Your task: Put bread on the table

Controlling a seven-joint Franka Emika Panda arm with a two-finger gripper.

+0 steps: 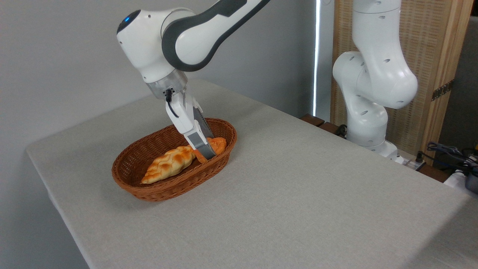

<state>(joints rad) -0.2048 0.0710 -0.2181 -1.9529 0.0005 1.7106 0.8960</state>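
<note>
The bun should be grabbed by its middle (213, 145) next, so my gripper can lift it out of the wicker basket (129, 175) and put it on the tabletop.
The bread (220, 143), a small round orange bun, lies at the right end of the wicker basket (129, 175) on the grey-beige table (298, 194). My gripper (211, 148) reaches down into the basket and stands open. Its fingers straddle the bun: the near finger (203, 146) covers the bun's left part, and the far one comes down behind its top. I cannot see whether the pads touch the bun.
A longer pale-golden braided loaf (170, 163) lies in the basket just left of the bun. The robot's white base (368, 112) stands at the table's far right edge, with cables (448, 153) beside it. A grey wall is behind.
</note>
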